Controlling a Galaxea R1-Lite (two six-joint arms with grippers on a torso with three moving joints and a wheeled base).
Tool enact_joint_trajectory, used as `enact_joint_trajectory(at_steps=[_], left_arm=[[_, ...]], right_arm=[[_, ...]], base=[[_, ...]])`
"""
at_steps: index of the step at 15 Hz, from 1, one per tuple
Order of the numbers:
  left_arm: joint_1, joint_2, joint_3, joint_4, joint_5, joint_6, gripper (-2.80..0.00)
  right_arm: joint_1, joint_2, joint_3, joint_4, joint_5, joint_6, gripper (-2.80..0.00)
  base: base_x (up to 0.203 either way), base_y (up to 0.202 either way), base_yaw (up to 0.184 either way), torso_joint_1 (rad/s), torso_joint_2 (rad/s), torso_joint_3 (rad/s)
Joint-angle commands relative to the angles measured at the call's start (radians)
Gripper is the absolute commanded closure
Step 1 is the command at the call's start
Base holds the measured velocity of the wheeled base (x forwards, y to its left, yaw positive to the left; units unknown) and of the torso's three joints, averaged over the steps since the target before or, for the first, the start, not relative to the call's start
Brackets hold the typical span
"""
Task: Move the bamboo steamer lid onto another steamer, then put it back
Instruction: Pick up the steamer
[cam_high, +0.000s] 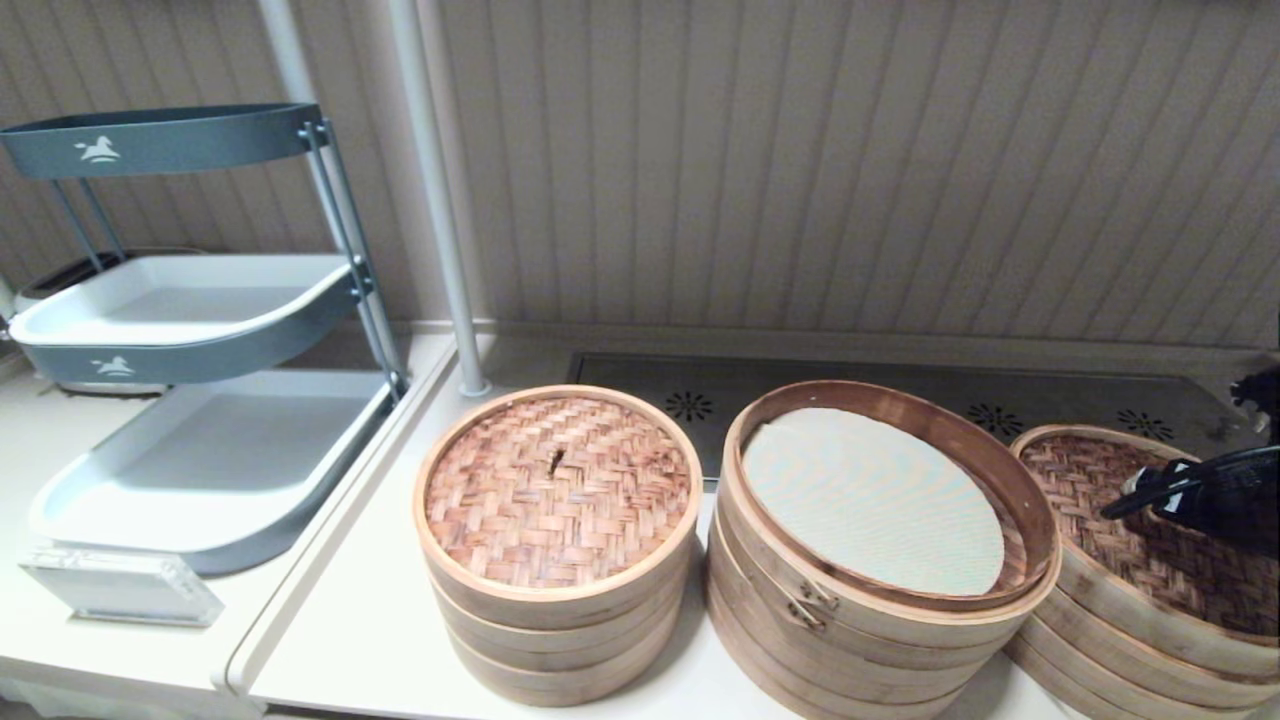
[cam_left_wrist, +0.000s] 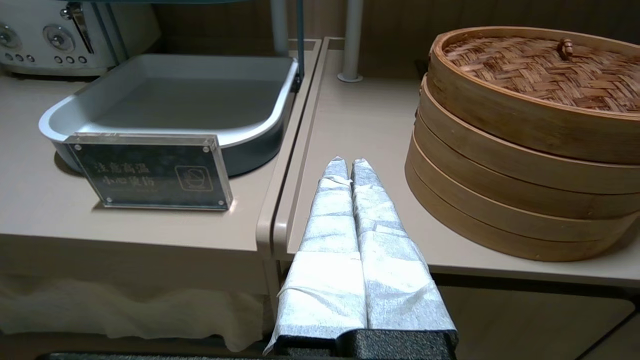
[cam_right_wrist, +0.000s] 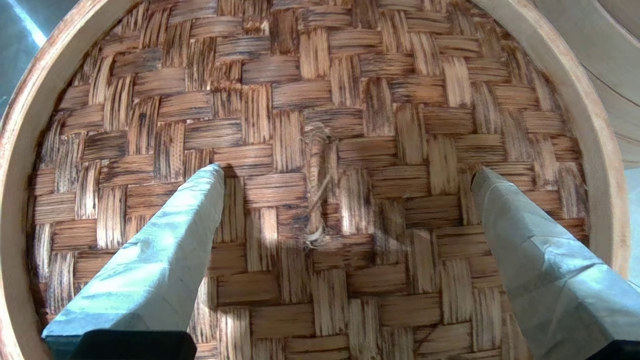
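My right gripper grabs the bamboo steamer lid by its centre knot (cam_right_wrist: 317, 185) next, to carry it onto the uncovered middle stack.
The bamboo steamer lid (cam_high: 1120, 540) lies on top of the wide, low steamer stack (cam_high: 1130, 650) at the far right, hiding whatever is under it. My right gripper (cam_high: 1125, 497) hovers over the lid's middle, open. In the right wrist view the right gripper (cam_right_wrist: 347, 170) straddles the centre knot (cam_right_wrist: 317, 185), its wrapped fingertips (cam_right_wrist: 215, 172) close to the weave and gripping nothing. The tall middle stack with the metal clasp (cam_high: 815, 598) stands uncovered, showing a white liner (cam_high: 870, 500). My left gripper (cam_left_wrist: 345, 161) is shut and empty, parked low at the table's front edge, left of the small stack.
The narrower small stack (cam_high: 557, 640) with its own reddish woven lid (cam_left_wrist: 540, 65) stands left of the middle one. A grey tiered tray rack (cam_high: 200, 300), an acrylic sign (cam_left_wrist: 150, 170) and a toaster (cam_left_wrist: 50, 40) occupy the left counter. A white post (cam_high: 440, 200) rises behind.
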Motion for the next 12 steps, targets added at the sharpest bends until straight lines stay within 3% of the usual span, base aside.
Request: enact_joint_trajectory(at_steps=[1,2,3,12], left_arm=[[0.0,-0.002,0.025,-0.001,0.001,0.0,0.0],[0.0,-0.002,0.025,-0.001,0.001,0.0,0.0],[0.0,-0.002,0.025,-0.001,0.001,0.0,0.0],[0.001,-0.002,0.025,0.001,0.001,0.0,0.0]], right_arm=[[0.0,0.008,-0.001,-0.008,-0.003,0.001,-2.8],[0.0,0.007,0.002,-0.008,-0.002,0.001,-2.8],[0.0,0.005,0.004,-0.008,-0.003,0.001,0.0],[0.042,0.008,0.026,-0.007,-0.013,0.027,0.0]], base=[[0.0,0.0,0.0,0.0,0.0,0.0],[0.0,0.0,0.0,0.0,0.0,0.0],[0.0,0.0,0.0,0.0,0.0,0.0],[0.0,0.0,0.0,0.0,0.0,0.0]])
